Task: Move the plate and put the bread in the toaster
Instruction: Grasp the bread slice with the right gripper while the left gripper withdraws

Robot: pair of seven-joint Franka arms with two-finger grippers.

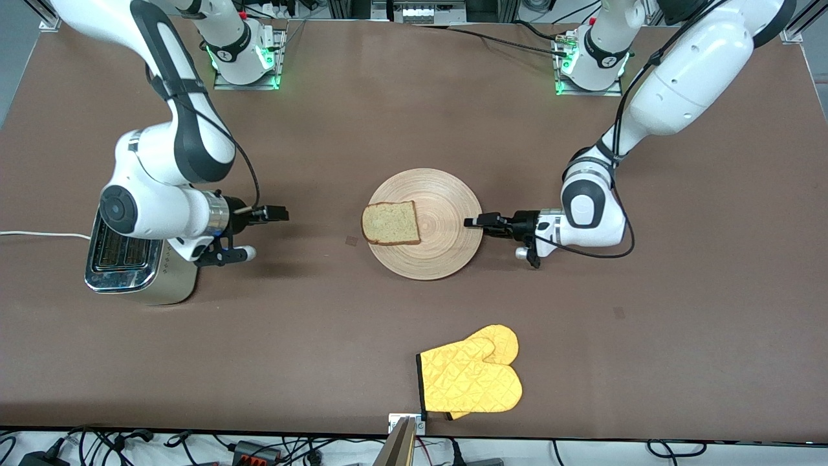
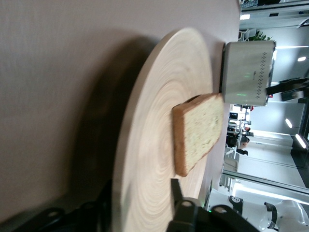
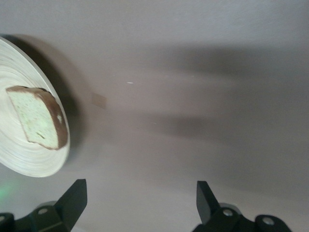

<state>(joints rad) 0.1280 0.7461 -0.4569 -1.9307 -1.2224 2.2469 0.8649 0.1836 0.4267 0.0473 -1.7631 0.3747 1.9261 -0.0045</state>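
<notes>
The robot's right gripper needs to put the bread in the toaster point(image 1: 139, 272), so next it should hold the bread by its rounded top crust point(image 1: 365, 224).
The pale wooden plate point(image 1: 446, 213) lies flat on the table's middle. The bread point(image 1: 390, 223) lies on its side toward the right arm's end. My left gripper point(image 1: 472, 222) is at the plate's rim toward the left arm's end. In the left wrist view its jaws point(image 2: 140, 182) are partly open at the rim of the plate point(image 2: 159, 121), one finger above and one below, with the bread point(image 2: 198, 133) and toaster point(image 2: 246, 72) ahead. My right gripper point(image 1: 278, 212) is open and empty beside the toaster point(image 1: 139, 272), whose slots are partly hidden under that arm. The right wrist view shows the open jaws point(image 3: 140, 186), the plate point(image 3: 24, 159) and the bread point(image 3: 36, 118).
A yellow oven mitt point(image 1: 471, 378) lies near the table's front edge, nearer to the front camera than the plate. The toaster's white cord point(image 1: 39, 234) runs off the right arm's end of the table.
</notes>
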